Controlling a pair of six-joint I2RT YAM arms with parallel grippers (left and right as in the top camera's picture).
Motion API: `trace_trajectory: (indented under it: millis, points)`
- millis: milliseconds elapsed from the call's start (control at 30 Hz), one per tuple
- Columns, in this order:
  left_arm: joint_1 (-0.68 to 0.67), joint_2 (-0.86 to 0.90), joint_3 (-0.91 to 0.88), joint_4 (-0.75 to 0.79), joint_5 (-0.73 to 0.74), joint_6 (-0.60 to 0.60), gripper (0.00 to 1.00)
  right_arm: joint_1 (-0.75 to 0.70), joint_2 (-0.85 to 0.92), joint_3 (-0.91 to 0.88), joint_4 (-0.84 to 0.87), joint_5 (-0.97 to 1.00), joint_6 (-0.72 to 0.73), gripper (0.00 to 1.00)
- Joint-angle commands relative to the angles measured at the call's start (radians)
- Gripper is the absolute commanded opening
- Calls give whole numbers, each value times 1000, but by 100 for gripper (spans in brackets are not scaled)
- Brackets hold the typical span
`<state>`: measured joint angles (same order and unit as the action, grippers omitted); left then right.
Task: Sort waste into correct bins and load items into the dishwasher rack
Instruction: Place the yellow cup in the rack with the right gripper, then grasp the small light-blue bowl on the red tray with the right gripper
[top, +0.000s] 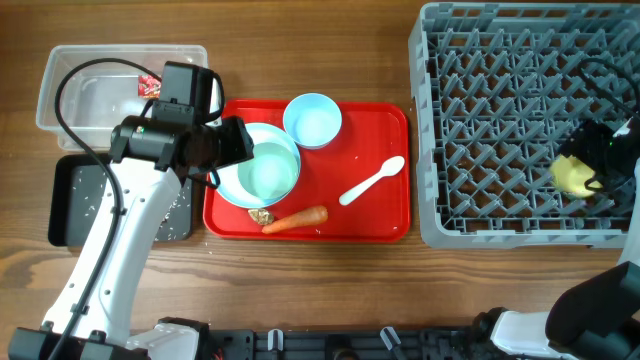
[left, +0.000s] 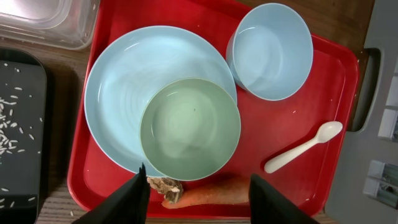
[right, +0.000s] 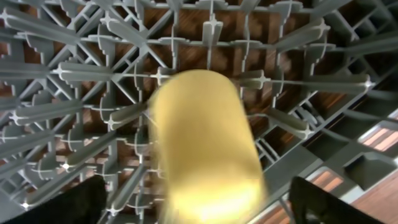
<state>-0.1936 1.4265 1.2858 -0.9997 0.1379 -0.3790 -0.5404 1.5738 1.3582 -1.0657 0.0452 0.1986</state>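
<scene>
My right gripper grabs the second bowl's rim next, so the bowl's base stays free to load into the dishwasher rack (top: 500, 120).
A light blue plate (left: 121, 81) lies on the flat red tray (left: 280, 193) with a pale green bowl (left: 189, 127) standing on it. A second bowl (left: 270, 50) and the white spoon (left: 301, 146) lie to the right. The orange carrot (left: 214, 191) and a small brown scrap (left: 165, 185) lie at the tray's front edge. My left gripper (left: 198, 202) is open above them, one finger on each side. My right gripper (right: 199, 205) is open over the grey dishwasher rack (top: 500, 120). The small yellow cup (right: 202, 143) lies blurred between its spread fingers, and it also shows overhead (top: 573, 176).
The clear tub (top: 60, 95) at the back left holds the red wrapper (top: 150, 84). The black tray (top: 70, 205) in front of it holds white rice-like crumbs (left: 12, 127). The left arm (top: 160, 140) covers the red tray's left edge. The rack's pegs stand close around the cup.
</scene>
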Motion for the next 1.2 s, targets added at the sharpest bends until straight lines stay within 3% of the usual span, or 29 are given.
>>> trace_trajectory:
  millis: [0, 200, 333, 467, 667, 800, 900, 1167]
  points:
    - [2, -12, 5, -1, -16, 5, 54, -4, 14, 10, 3, -17, 10, 99]
    - [2, -12, 5, -1, -16, 5, 55, -2, 13, 10, 7, -114, 2, 99]
    - [2, -8, 5, 8, -17, 5, 58, 11, 9, 10, 6, -443, -146, 91]
    - [2, 22, 5, 31, -17, 5, 62, 121, -31, 10, 7, -615, -257, 91]
    - [2, 36, 5, 19, -17, 5, 63, 461, -109, 10, 135, -590, -268, 89]
    - [2, 36, 5, -24, -32, 5, 72, 770, -69, 10, 358, -348, -123, 93]
    - [2, 36, 5, -61, -97, 5, 75, 917, 14, 10, 470, -230, -79, 94]
    - [2, 36, 5, -68, -106, 5, 77, 1014, 351, 10, 610, -88, 206, 84]
